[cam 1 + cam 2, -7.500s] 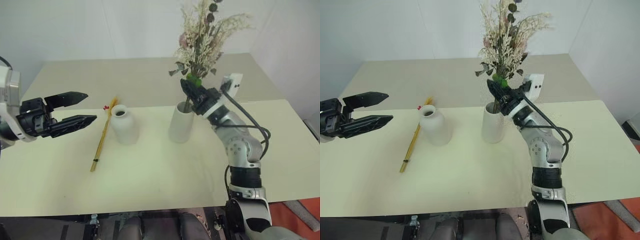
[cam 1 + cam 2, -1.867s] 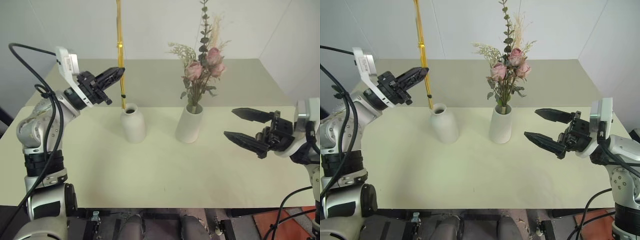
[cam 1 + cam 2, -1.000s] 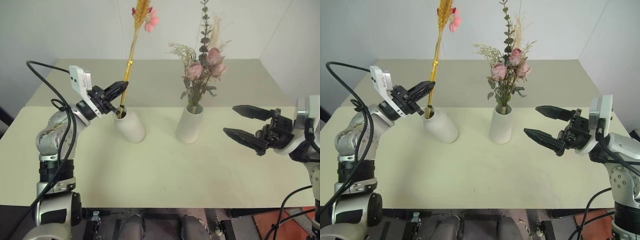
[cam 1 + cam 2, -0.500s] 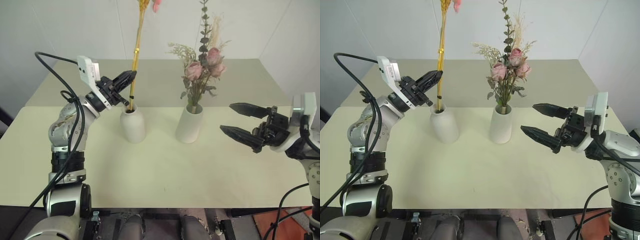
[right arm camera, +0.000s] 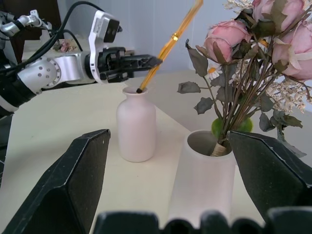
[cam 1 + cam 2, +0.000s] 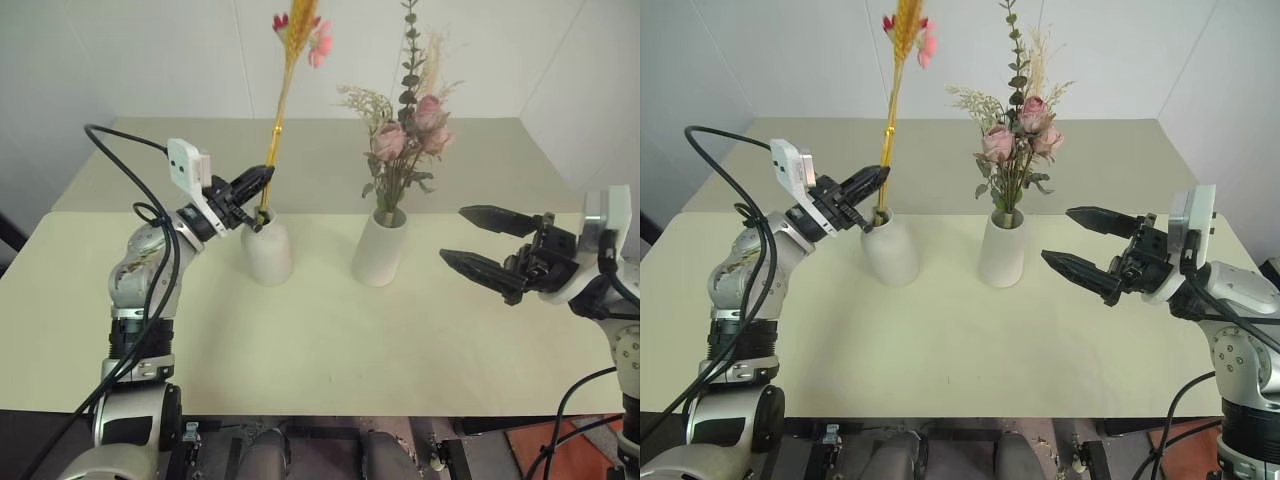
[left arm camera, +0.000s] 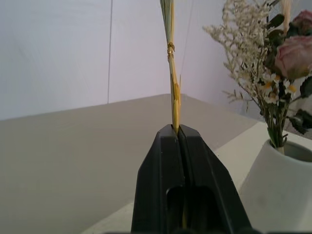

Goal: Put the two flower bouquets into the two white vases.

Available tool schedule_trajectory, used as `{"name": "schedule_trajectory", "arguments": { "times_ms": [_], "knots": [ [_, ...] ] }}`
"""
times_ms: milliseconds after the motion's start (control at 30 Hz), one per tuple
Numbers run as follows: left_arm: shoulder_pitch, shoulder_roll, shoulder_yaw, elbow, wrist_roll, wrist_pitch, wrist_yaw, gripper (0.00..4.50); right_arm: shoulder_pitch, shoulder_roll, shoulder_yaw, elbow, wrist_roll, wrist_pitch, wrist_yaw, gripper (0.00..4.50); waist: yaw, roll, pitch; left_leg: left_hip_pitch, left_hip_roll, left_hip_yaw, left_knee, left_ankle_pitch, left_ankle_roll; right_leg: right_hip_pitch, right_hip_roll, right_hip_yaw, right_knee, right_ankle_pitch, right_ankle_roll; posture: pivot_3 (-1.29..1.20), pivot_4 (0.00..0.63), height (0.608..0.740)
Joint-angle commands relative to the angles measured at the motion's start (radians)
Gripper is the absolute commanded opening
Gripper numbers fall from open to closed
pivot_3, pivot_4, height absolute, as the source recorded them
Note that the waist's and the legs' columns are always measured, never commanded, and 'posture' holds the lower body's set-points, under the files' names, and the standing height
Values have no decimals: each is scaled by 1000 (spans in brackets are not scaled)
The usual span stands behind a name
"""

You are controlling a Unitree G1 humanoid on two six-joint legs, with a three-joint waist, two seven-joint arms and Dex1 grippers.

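Observation:
The yellow stalk's lower end [image 6: 264,204] is inside the opening of the bottle-shaped white vase, so my left gripper needs to let go of the stalk.
My left gripper [image 6: 263,176] is shut on the slim yellow stalk [image 6: 280,110], just above the bottle-shaped white vase [image 6: 268,250]. The stalk leans to the right, its red and pink blossoms [image 6: 318,35] high above. Its dark lower end [image 5: 139,90] sits at the vase's narrow mouth. The left wrist view shows the two fingers [image 7: 163,146] pressed together on the stalk. The bunch of pink roses [image 6: 405,130] stands in the cylinder vase [image 6: 380,250]. My right gripper [image 6: 452,234] hangs open to the right of that vase, holding nothing.
Both vases stand near the middle of a cream table [image 6: 330,350]. A second table surface of a darker, greyish colour [image 6: 180,160] extends behind it to white walls. Bare tabletop lies in front of the vases and under the right gripper.
My left gripper has sunk a little toward the bottle vase. The stalk has been lifted off the table and stood up at the vase's mouth. The right gripper has stayed open and barely moved.

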Motion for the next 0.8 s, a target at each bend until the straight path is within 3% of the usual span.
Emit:
{"name": "schedule_trajectory", "arguments": {
  "times_ms": [33, 67, 200, 567, 800],
  "knots": [
    [-7, 4, 11, -42, 4, -36, -1, 23, -3, 1, -18, -24, 8, -21, -8, 4500, 0, 0, 0, 0, 0, 0, 0, 0, 0, 0, 0, 0, 0, 0, 0, 0, 150, 740],
    [-6, 4, 10, -41, 6, -38, -1, 23, -3, 1, -17, -23, 7, -22, -9, 4500, 0, 0, 0, 0, 0, 0, 0, 0, 0, 0, 0, 0, 0, 0, 0, 0, 150, 740],
    [-1, 18, 10, -49, 5, -15, -1, 906, -9, 2, -14, -14, 2, -25, -10, 4500, 0, 0, 0, 0, 0, 0, 0, 0, 0, 0, 0, 0, 0, 0, 0, 0, 150, 740],
    [81, 101, 94, -186, -84, 119, 14, 4344, -21, 2, -5, 8, -14, -35, -7, 4500, -5, 0, 0, 0, 0, 0, 0, 0, 0, 0, 0, 0, 0, 0, 0, 0, 150, 740],
    [147, 189, 169, -242, -169, 256, 41, 4489, -39, 2, 12, 29, -26, -41, -2, 4500, -3, 0, 0, 1, 0, 0, 0, 0, 0, 0, 0, 0, 0, 0, 0, 0, 150, 740]
  ]
}}
